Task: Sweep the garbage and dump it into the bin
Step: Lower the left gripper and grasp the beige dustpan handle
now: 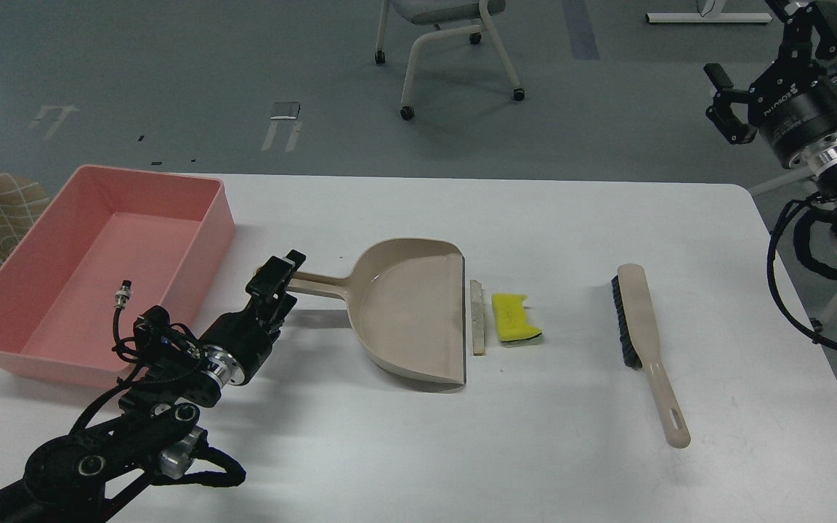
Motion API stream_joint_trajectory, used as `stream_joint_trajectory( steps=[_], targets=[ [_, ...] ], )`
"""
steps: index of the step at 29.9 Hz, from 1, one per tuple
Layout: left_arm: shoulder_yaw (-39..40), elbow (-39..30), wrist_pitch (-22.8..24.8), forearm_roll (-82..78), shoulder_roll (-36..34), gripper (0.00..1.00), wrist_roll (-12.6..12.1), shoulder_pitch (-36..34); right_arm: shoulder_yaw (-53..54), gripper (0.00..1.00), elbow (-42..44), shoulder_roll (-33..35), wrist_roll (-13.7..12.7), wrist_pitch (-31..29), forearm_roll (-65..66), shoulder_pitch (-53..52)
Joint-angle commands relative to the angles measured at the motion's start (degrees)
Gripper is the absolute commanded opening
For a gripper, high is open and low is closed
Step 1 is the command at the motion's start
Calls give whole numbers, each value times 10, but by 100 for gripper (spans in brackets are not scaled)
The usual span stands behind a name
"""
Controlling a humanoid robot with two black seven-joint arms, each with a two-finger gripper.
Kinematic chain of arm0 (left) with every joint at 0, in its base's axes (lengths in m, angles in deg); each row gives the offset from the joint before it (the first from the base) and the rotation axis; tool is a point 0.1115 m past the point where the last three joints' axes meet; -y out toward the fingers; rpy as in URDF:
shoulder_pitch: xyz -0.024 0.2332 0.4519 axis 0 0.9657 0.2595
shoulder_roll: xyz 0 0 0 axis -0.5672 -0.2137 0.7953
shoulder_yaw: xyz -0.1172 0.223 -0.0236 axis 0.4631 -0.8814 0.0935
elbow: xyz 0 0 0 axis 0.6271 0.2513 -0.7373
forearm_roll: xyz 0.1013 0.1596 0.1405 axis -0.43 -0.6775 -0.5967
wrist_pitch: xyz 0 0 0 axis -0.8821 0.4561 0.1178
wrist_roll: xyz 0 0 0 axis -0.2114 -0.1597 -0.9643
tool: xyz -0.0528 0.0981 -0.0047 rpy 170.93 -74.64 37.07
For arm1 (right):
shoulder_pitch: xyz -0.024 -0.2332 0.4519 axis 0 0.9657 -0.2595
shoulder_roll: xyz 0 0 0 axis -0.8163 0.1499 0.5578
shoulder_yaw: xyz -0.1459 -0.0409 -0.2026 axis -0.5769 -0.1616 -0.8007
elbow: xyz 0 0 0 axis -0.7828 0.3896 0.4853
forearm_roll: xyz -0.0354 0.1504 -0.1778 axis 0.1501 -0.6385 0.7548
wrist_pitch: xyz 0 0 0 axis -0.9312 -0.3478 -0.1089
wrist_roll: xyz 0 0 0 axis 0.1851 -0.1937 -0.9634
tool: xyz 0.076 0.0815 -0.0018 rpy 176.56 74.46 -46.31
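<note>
Next, my right gripper will grip the beige brush by its handle (665,405), leaving its black bristles free to sweep the garbage.
The garbage lies mid-table: a thin whitish bread-like slice (476,317) right at the dustpan's mouth, and a yellow sponge-like chunk (514,317) just to its right. The beige dustpan (407,309) rests flat with its mouth facing right. My left gripper (282,285) has one finger on each side of the end of the dustpan's handle (320,285) and looks shut on it. The bin, a pink tray (200,240), stands at the far left and is empty. My right gripper (725,103) hangs open and empty in the air, beyond the table's far right corner.
A beige hand brush with black bristles (644,341) lies on the table to the right of the garbage, handle toward me. The white table's (462,450) right edge is close to my right arm. A chair (447,43) stands on the floor behind.
</note>
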Motion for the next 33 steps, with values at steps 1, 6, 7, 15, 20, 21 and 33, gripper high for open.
stream_joint_trajectory(
  steps=[1, 6, 7, 15, 20, 21, 33],
  targets=[
    [0, 14, -3, -1, 8, 84, -1, -9, 0, 100, 0, -1, 0, 0, 0, 0],
    [-3, 26, -5, -1, 15, 65, -2, -15, 1, 100, 0, -1, 0, 0, 0, 0],
    [-4, 26, -5, -1, 15, 59, -3, -16, 1, 100, 0, -1, 0, 0, 0, -1],
    [-11, 25, -4, -2, 17, 0, -13, -19, 0, 100, 1, -1, 0, 0, 0, 0],
    [-11, 26, -4, -2, 16, 0, -21, -19, -1, 100, -3, 7, -1, 15, 1, -1],
    [-11, 25, -4, -2, 16, 0, -21, -20, -4, 100, -6, 17, -3, 15, 3, -1],
    [-11, 25, -4, -2, 17, 0, -21, -36, -217, 100, -236, 229, -26, 15, 109, -2]
  ],
)
